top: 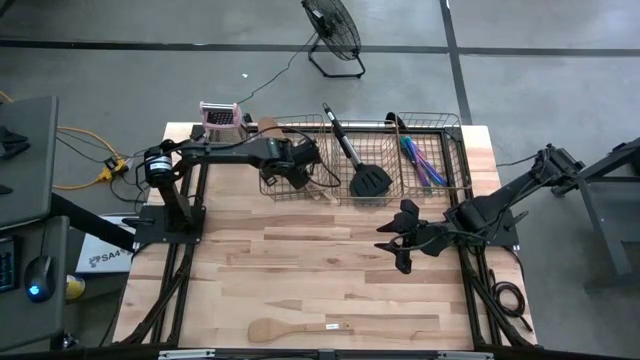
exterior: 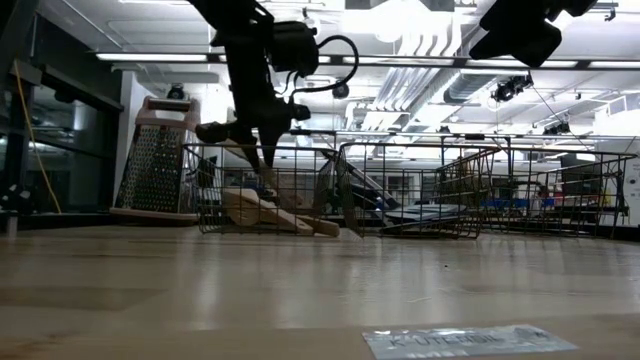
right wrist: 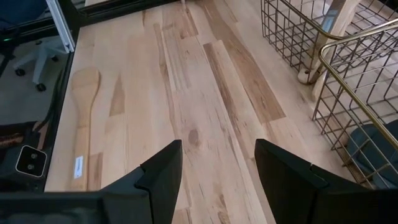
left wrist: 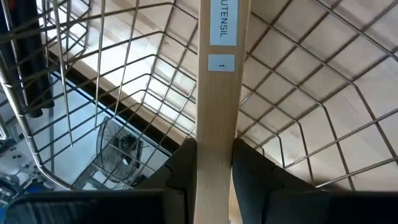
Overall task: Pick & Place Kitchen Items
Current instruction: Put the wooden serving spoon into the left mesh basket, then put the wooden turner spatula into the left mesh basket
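Note:
Basket wires surround the labelled wooden handle in the left wrist view, so my left gripper should release it.
My left gripper [top: 300,165] is over the left wire basket [top: 300,124] at the far edge, shut on a light wooden utensil [left wrist: 219,93] that bears a label. The low view shows this gripper [exterior: 262,150] pointing down into the basket, where other wooden utensils [exterior: 262,212] lie. My right gripper [top: 400,236] is open and empty above the table's right middle. A wooden spoon [top: 290,328] lies flat near the near edge, and it also shows in the right wrist view [right wrist: 84,118]. A black spatula [top: 362,170] lies in the middle basket. Iridescent cutlery [top: 425,162] lies in the right basket. My left gripper pinches the wooden utensil's flat handle [left wrist: 217,134] between its two fingers [left wrist: 183,163], one on each narrow edge, with the labelled face toward the wrist camera. The fingers point down into the basket, and the handle runs on past their tips. Its lower end is hidden.
A metal box grater with a pink top [top: 222,118] stands at the far left, beside the baskets. The three wire baskets line the far edge. A label [exterior: 470,342] lies on the wooden spoon's handle near the low camera. A floor fan [top: 335,30] stands beyond the table.

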Robot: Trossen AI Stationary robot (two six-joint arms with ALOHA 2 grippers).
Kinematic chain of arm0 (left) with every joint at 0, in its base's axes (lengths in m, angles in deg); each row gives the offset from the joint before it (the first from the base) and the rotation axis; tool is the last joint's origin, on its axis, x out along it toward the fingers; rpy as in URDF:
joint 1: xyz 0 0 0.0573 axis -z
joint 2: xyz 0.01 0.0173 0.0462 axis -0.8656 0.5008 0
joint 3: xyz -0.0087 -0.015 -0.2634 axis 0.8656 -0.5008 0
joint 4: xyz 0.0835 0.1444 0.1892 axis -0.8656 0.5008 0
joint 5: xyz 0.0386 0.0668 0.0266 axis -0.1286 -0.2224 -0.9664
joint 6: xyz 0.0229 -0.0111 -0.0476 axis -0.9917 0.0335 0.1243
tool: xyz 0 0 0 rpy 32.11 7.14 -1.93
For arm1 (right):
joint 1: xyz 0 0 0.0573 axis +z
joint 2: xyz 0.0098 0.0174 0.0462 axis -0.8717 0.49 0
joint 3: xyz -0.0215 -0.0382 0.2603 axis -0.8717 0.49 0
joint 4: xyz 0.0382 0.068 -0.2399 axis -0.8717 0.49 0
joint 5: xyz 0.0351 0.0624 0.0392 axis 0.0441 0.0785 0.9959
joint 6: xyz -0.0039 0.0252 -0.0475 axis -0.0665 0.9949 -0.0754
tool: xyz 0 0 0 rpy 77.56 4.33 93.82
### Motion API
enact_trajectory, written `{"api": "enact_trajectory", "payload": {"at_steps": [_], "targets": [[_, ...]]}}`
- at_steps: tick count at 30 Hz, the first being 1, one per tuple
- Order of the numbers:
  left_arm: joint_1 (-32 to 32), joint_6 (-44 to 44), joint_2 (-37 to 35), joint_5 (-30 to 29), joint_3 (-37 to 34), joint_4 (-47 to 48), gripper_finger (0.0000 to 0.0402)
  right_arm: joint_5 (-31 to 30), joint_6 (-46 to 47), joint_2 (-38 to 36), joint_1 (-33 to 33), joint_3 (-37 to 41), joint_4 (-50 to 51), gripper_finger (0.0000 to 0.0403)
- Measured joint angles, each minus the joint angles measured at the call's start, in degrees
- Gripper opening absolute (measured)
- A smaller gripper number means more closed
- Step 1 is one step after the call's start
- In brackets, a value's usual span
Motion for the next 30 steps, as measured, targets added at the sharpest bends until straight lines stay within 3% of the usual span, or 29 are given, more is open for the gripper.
{"api": "enact_trajectory", "payload": {"at_steps": [10, 16, 24, 30], "targets": [[-0.63, -0.41, 0.00, 1.90, 0.00, -1.47, 0.0074, 0.00, 0.06, 0.00, 0.00, 0.00, 0.00, 0.0195], [-2.04, -0.41, 0.00, 2.93, 0.00, -2.84, 0.0145, 0.02, 0.06, 0.00, 0.00, 0.00, 0.00, 0.0195], [-2.24, -0.43, 0.00, 3.13, 0.00, -3.05, 0.0159, 0.02, -0.18, 0.00, 0.00, 0.00, 0.04, 0.0195], [-1.73, 1.74, 0.00, -2.25, 0.00, -3.01, 0.0160, 0.02, -0.12, 0.00, 0.00, 0.00, 0.04, 0.0195]]}}
